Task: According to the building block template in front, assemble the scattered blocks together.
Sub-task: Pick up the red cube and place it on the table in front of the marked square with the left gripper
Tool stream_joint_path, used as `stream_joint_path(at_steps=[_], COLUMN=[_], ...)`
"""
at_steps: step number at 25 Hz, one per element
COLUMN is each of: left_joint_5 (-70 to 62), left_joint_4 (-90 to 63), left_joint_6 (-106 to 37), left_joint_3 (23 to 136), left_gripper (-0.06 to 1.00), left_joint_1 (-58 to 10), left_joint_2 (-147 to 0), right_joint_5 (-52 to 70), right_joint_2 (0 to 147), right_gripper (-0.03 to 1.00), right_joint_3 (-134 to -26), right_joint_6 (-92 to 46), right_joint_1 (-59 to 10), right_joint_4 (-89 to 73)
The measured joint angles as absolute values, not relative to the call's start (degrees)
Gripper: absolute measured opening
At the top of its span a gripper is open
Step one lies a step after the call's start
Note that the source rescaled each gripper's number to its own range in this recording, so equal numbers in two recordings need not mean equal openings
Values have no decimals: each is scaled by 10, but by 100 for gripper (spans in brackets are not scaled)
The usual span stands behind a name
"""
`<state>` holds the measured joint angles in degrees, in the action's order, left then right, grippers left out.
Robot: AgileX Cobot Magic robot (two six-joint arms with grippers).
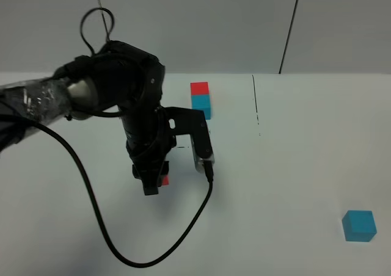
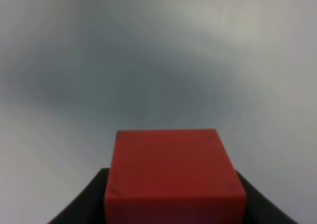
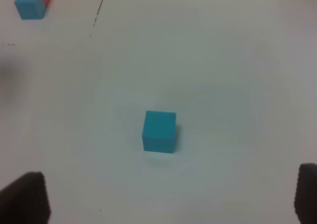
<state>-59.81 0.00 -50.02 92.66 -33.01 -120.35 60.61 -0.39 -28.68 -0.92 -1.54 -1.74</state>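
Note:
The red cube (image 1: 165, 180) has its lower edge above its shadow on the tabletop. My left gripper needs to lower the cube flat before it lets go.
The building block template (image 1: 200, 99) stands at the back middle of the white table, its red cube behind its cyan cube; the right wrist view catches it far off as the template (image 3: 32, 2). My left gripper (image 1: 153, 183) points down at the table left of centre, shut on the red cube (image 1: 165, 180). In the left wrist view the red cube (image 2: 173, 174) fills the space between the dark fingers (image 2: 81, 206). The cyan cube (image 1: 358, 225) lies alone at the front right. My right gripper (image 3: 166, 199) hangs open above the cyan cube (image 3: 159, 131) and is outside the high view.
A thin black line (image 1: 254, 99) runs across the table right of the template. The left arm's black cable (image 1: 153, 254) loops down toward the front edge. A grey wall closes off the back.

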Motion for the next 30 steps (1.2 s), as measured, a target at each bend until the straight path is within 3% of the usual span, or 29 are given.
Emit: stream_joint_path(at_steps=[10, 30], left_joint_5=[-577, -556], left_joint_4=[31, 23], left_joint_6=[-570, -591], left_joint_3=[988, 994], left_gripper=[0, 0], left_joint_1=[-342, -342], left_joint_2=[-1298, -1329], right_joint_5=[606, 606], right_joint_2=[-4, -4], right_gripper=[100, 100], right_joint_3=[-287, -287], right_joint_6=[-9, -9], right_joint_1=[-15, -15], right_joint_4=[-17, -17])
